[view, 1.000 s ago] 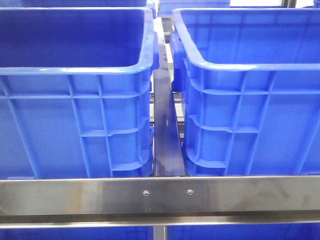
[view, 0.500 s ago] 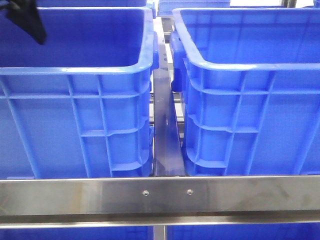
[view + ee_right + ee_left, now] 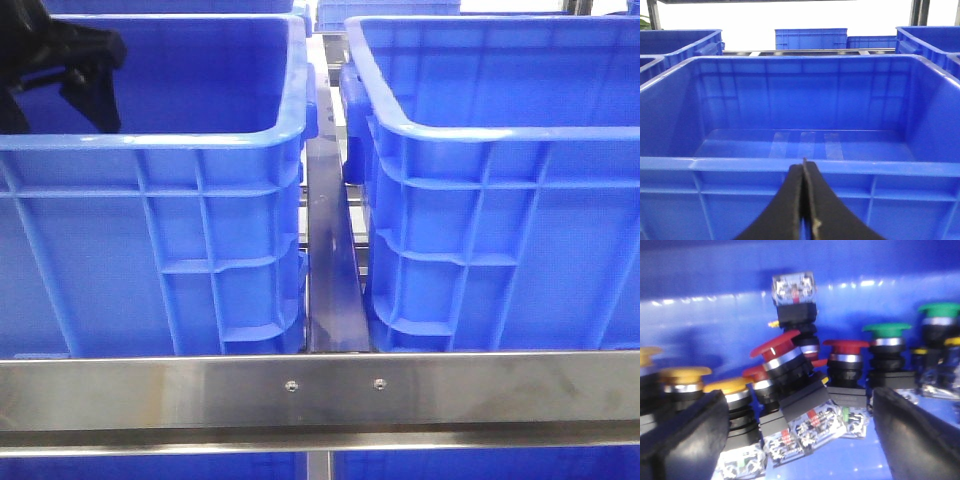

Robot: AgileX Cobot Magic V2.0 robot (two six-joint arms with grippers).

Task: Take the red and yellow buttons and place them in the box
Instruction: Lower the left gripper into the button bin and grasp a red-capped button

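My fingers are still above and short of the tilted red button's body, so it is too early to close. My left gripper moves toward the button and down, then closes.
Several push buttons stand inside the left blue bin. A few red buttons sit in the middle, the nearest one tilted. Yellow buttons stand beside them. My left gripper is open and low over the pile, its fingers on either side of the tilted red button, not touching it. In the front view the left gripper reaches down behind that bin's near rim, at the picture's left edge. My right gripper is shut and empty, just outside the near rim of the empty blue box.
Green buttons stand beside the red ones, and one button lies upended against the bin wall. A second bin sits to the right of a metal rail. A steel bar crosses the front.
My left gripper has come into the front view at the top left and dropped lower and rightward into the left bin. The bins have stayed still.
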